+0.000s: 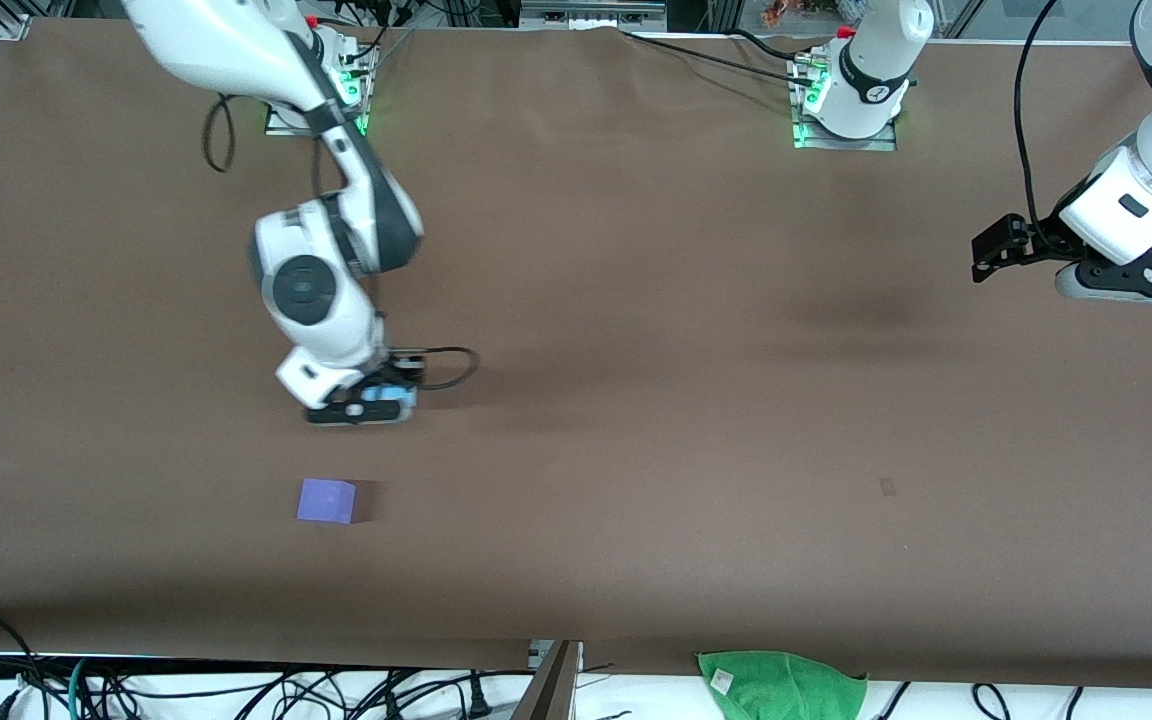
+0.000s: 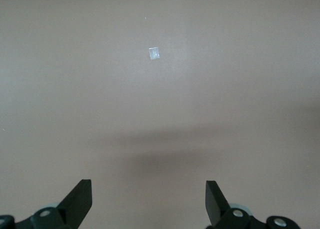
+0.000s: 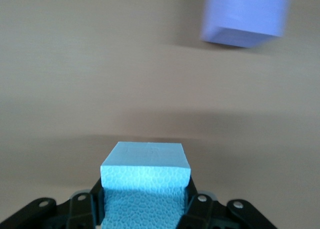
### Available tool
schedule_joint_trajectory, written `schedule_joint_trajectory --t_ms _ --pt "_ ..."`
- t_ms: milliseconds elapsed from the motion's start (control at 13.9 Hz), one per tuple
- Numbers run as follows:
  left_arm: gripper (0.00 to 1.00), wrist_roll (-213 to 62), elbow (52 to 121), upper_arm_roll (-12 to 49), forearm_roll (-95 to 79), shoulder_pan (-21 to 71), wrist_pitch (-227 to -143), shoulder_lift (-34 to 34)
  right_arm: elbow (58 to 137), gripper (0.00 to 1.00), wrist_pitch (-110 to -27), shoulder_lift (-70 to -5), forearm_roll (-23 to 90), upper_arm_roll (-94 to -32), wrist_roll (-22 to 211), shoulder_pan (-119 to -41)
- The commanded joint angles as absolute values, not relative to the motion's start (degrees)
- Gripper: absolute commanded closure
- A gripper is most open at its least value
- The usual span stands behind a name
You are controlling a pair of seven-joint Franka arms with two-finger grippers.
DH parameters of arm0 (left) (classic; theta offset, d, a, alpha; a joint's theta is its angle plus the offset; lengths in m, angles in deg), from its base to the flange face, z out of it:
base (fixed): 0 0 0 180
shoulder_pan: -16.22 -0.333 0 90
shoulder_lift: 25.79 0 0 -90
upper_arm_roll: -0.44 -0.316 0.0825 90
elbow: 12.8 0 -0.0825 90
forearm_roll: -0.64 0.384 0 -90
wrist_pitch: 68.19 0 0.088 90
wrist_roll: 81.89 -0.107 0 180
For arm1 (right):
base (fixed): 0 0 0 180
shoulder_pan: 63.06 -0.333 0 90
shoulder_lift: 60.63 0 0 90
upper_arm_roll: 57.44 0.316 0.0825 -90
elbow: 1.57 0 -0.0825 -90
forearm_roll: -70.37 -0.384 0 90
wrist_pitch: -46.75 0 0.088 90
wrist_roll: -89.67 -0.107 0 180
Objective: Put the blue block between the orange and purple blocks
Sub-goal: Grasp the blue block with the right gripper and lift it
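The blue block [image 1: 377,394] [image 3: 146,181] stays in my right gripper for now: it hangs above the tabletop and its shadow, and would drop if I opened now. I should first move it about 7 cm across, to between the orange and purple blocks, and lower it about 6 cm, then let go.
The blue block [image 3: 146,181] sits between the fingers of my right gripper [image 3: 146,201], which is shut on it, low over the table. In the front view only a sliver of the blue block [image 1: 377,394] shows under the right gripper [image 1: 374,402]. The purple block [image 1: 326,500] rests on the table, nearer to the front camera than that gripper. The right wrist view also shows the purple block [image 3: 245,16]. The orange block is out of view. My left gripper [image 1: 988,256] waits open and empty in the air at the left arm's end of the table; its view shows the left gripper [image 2: 149,191] over bare table.
A green cloth [image 1: 782,684] hangs at the table's edge nearest the front camera. A small pale tape mark [image 2: 154,53] lies on the brown table [image 1: 636,350]. Cables [image 1: 236,690] run below that same edge.
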State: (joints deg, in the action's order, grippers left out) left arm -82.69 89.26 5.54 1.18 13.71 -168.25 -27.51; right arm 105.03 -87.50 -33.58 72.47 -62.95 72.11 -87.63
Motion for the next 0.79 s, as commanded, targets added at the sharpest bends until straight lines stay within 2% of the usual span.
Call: schedule_joint_trajectory --t_ms 0,144,432,505,649,721 --pt "0.00 -83.48 87.48 5.63 0.03 13.41 -166.89 -26.75 118.90 0.64 -98.67 -38.22 72.22 -64.03 74.02 -86.79" --pt "0.00 -83.48 87.48 5.63 -0.06 13.32 -166.89 -26.75 121.47 0.64 -103.18 -37.70 72.04 -64.12 73.76 -85.65" --pt "0.00 -83.13 87.48 5.63 0.03 13.58 -166.89 -26.75 121.39 0.61 -103.11 -37.17 71.08 -64.03 73.76 -83.98" --pt "0.00 -83.13 87.48 5.63 -0.06 13.58 -166.89 -26.75 121.39 0.51 -103.11 -37.17 69.94 -64.03 73.76 -83.98" --pt "0.00 -83.04 87.48 5.63 -0.06 13.58 -166.89 -26.75 121.22 0.10 -103.11 -37.17 69.49 -64.03 73.76 -84.06" --pt "0.00 -83.73 87.57 5.63 0.20 13.58 -166.89 -26.75 121.13 0.02 -102.93 -37.17 69.40 -64.03 73.76 -84.06"
